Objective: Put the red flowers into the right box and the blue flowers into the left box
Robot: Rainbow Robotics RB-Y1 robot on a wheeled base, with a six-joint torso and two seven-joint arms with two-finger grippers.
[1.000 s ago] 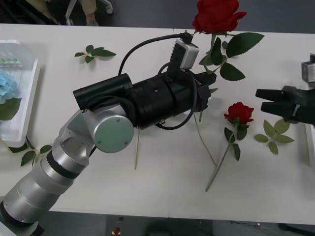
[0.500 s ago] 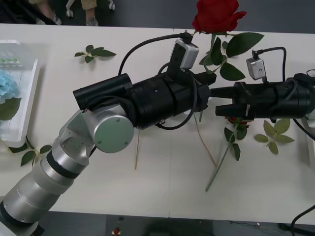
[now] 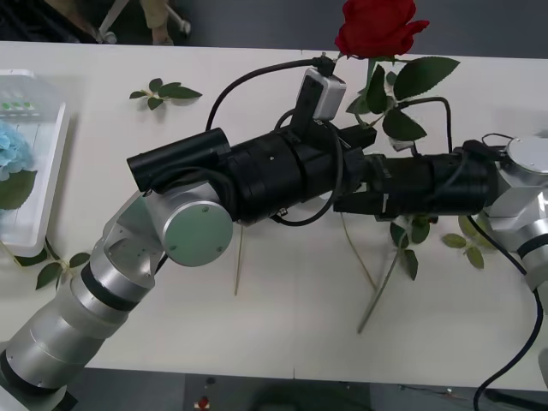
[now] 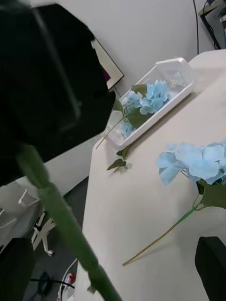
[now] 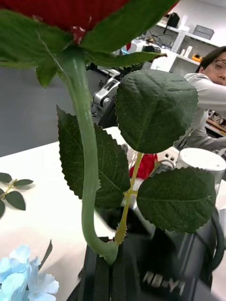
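Note:
The held flower should next be gripped by its stem (image 4: 70, 225) with my right gripper, so the red bloom stays free on the way to the right box.
My left gripper (image 3: 361, 147) is shut on the stem of a red flower (image 3: 377, 26), holding the bloom upright above the table's far edge; the stem (image 5: 87, 155) rises from its shut fingers (image 5: 109, 270). My right gripper (image 3: 347, 193) reaches in from the right, open, just under the left gripper, with the held stem (image 4: 61, 211) between its fingers (image 4: 212, 263). A second red flower lies on the table; its stem (image 3: 383, 289) shows below the right arm. The left box (image 3: 53, 163) holds blue flowers (image 3: 13, 150). Another blue flower (image 4: 197, 162) lies on the table. The right box is hidden.
Loose leaf sprigs lie at the back left (image 3: 167, 90), by the left box's near corner (image 3: 51, 267) and under the right arm (image 3: 479, 235). My left arm (image 3: 171, 223) crosses the table's middle. Bare tabletop lies along the front edge (image 3: 282, 334).
My right arm has swung in from the right edge to just under the left gripper, covering the bloom of the rose on the table. The left arm and its rose have stayed put.

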